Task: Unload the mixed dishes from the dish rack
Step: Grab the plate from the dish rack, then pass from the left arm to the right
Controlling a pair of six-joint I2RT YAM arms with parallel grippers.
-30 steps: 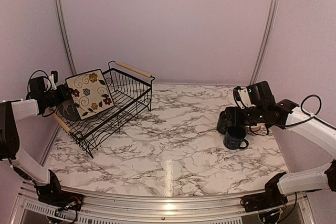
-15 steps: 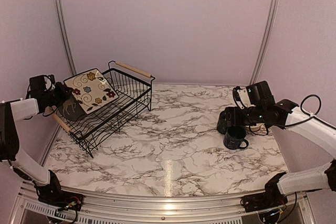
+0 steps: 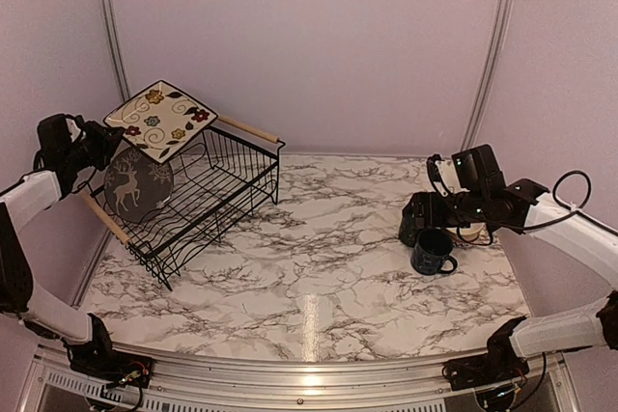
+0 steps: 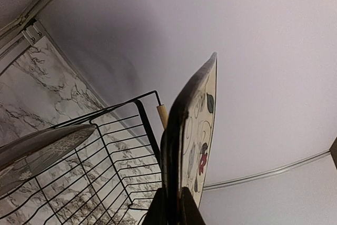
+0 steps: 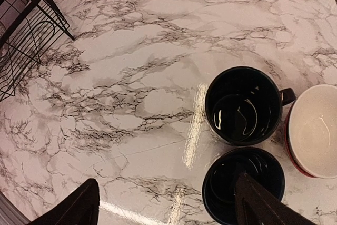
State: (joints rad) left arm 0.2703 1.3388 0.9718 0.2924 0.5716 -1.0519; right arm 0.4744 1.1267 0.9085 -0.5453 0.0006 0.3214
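The right gripper grabs the square plate by its free rim (image 3: 199,103) opposite the pinched corner next, to unload the plate onto the table.
My left gripper (image 3: 109,135) is shut on the left corner of the square cream plate with flowers (image 3: 159,120), which hangs tilted above the dish rack (image 3: 208,195). The left wrist view has that plate (image 4: 199,122) edge-on between my fingertips, over the rack (image 4: 121,151). A round grey-brown deer plate (image 3: 138,185) stands upright in the rack's left end. At the right, my right gripper (image 5: 168,204) is open and holds nothing; one finger (image 5: 260,204) hovers over the nearer of two dark mugs (image 5: 243,185), with the other mug (image 5: 244,105) beside it.
A bowl with a cream inside and a red outside (image 5: 316,130) stands beside the mugs at the right. The rack's wooden handles (image 3: 246,127) stick out at both ends. The side walls stand close to each arm.
My left gripper has lifted the square plate up and out of the rack and tilted it flatter, so the deer plate behind it now shows. The right arm has stayed put.
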